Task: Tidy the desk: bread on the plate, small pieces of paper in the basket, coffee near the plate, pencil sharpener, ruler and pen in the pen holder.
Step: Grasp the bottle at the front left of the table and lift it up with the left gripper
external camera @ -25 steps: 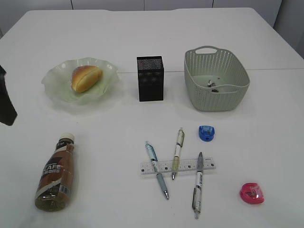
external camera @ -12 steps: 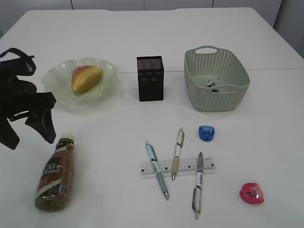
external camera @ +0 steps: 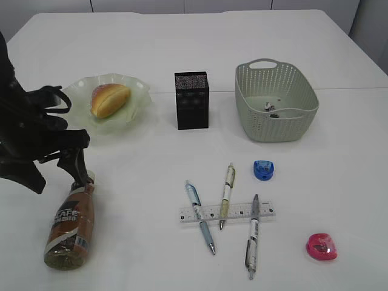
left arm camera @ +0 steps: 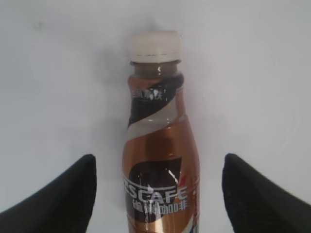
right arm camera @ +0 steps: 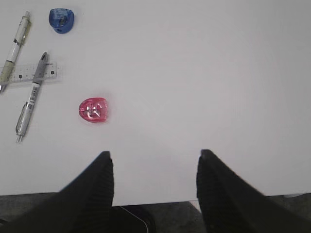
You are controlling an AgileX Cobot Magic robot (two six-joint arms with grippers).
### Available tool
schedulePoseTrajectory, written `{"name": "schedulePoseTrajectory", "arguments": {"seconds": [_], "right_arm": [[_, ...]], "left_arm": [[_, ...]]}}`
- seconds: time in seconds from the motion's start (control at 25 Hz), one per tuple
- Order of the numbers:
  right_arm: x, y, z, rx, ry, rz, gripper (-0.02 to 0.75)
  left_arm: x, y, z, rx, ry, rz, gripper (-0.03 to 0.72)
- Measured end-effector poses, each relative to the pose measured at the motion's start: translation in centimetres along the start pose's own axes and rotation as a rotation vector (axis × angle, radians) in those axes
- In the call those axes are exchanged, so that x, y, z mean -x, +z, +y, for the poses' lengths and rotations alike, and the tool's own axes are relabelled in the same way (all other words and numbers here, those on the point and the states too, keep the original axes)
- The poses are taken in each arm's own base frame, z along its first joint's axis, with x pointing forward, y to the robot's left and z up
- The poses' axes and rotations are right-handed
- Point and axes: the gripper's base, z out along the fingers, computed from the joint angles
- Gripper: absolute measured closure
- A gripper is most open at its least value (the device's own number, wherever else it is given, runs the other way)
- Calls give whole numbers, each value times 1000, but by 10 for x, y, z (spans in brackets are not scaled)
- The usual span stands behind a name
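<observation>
The left gripper grabs the bottle by its neck below the white cap (external camera: 81, 188) next, to set the coffee near the plate (external camera: 136, 91).
The coffee (external camera: 71, 224) lies on its side at the desk's (external camera: 339, 182) front left. My left gripper (external camera: 57, 176) hangs open over its capped end, a finger on each side of the bottle (left arm camera: 158, 145), apart from it. The bread (external camera: 110, 99) sits on the plate (external camera: 136, 91). Small pieces of paper (external camera: 271, 107) lie in the basket (external camera: 276, 124). Three pens (external camera: 226, 195) lie across the ruler (external camera: 236, 212) in front of the pen holder (external camera: 192, 100). A blue pencil sharpener (external camera: 264, 170) and a pink one (right arm camera: 94, 110) lie to the right. My right gripper (right arm camera: 154, 154) is open and empty over the desk's near edge.
The desk's front edge runs just under the right gripper's fingertips (right arm camera: 104, 165). The pink sharpener (external camera: 321, 247) lies near the front right corner.
The left arm has come in from the left edge and moved right and down over the coffee's cap. The objects on the desk have not moved.
</observation>
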Motion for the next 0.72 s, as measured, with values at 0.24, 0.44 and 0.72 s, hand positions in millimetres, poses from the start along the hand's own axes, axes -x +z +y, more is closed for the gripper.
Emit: {"name": "schedulePoseTrajectory", "arguments": {"seconds": [0.24,0.44,0.72], "right_arm": [[0,0,0,0,0,0,302],[0,0,0,0,0,0,302],[0,0,0,0,0,0,302]], "left_arm": [[3,23,3,16,-15,59,107],[3,37,1,26,-11,86,107],[2,59,-19,31,48,101,107]]}}
